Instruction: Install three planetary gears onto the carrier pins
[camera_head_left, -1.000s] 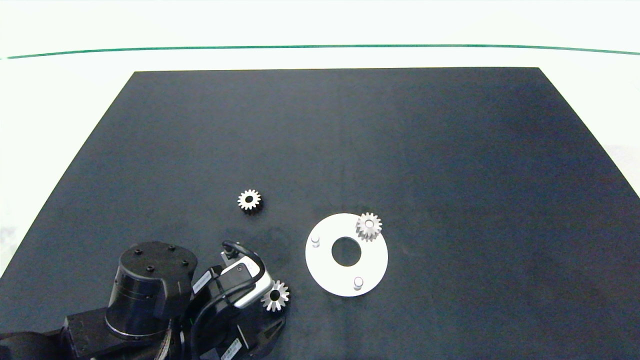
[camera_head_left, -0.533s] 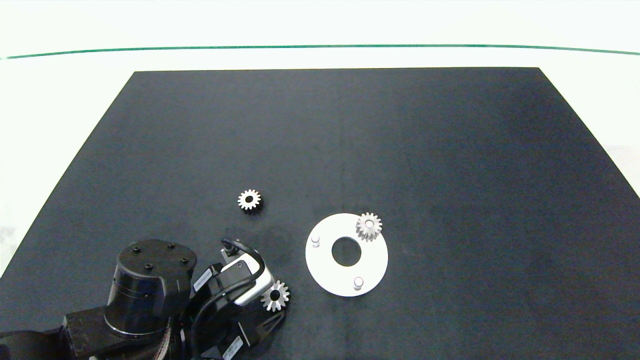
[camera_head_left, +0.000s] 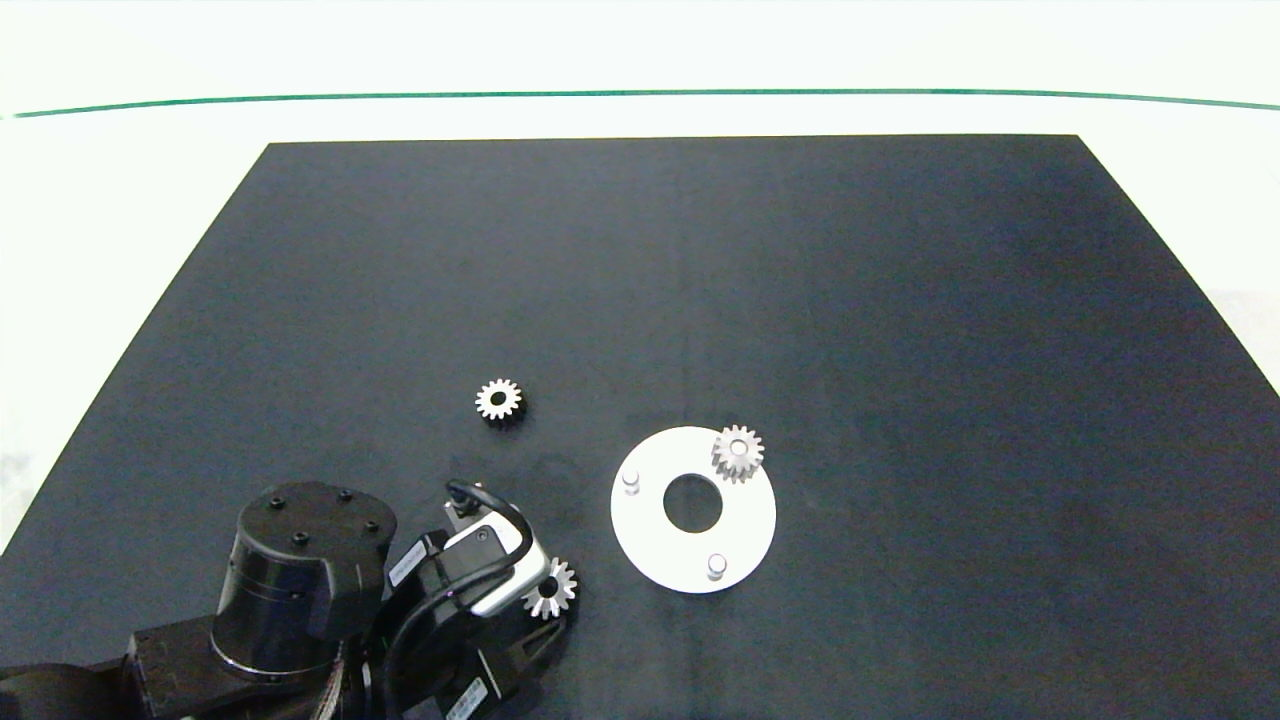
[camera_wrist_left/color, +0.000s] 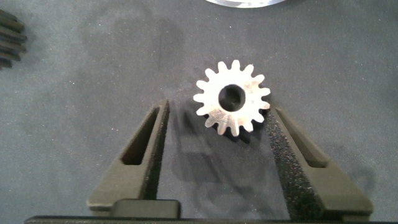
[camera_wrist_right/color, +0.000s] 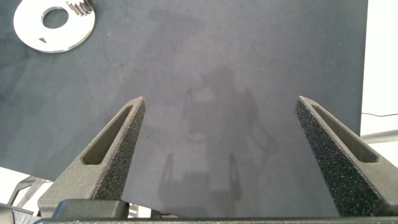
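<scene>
My left gripper should next grab the silvery gear by its toothed rim (camera_head_left: 565, 589). Then the gear's hole stays free for a bare carrier pin.
A white disc (camera_head_left: 650, 540) lies on the black mat with the carrier pins standing on it. Two pins (camera_head_left: 630, 481) (camera_head_left: 716, 566) are bare, and one planetary gear (camera_head_left: 738, 452) sits at the third. A second gear (camera_head_left: 498, 401) lies loose on the mat, farther back and to the left. The third gear (camera_head_left: 556, 590) (camera_wrist_left/color: 232, 98) lies flat near the front, left of the disc. My left gripper (camera_wrist_left/color: 219, 109) is open around it, a finger (camera_wrist_left/color: 144, 146) on each side, one touching it. My right gripper (camera_wrist_right/color: 221, 99) is open and holds nothing, away from the parts.
The black mat (camera_head_left: 900, 350) covers most of the white table. In the right wrist view the disc (camera_wrist_right/color: 37, 34) with its gear (camera_wrist_right/color: 81, 7) shows at a distance. The left arm's dark joint (camera_head_left: 300, 570) stands at the front left.
The left gripper has closed partway around the front gear. The front gear has shifted slightly; the other gears and disc have not moved.
</scene>
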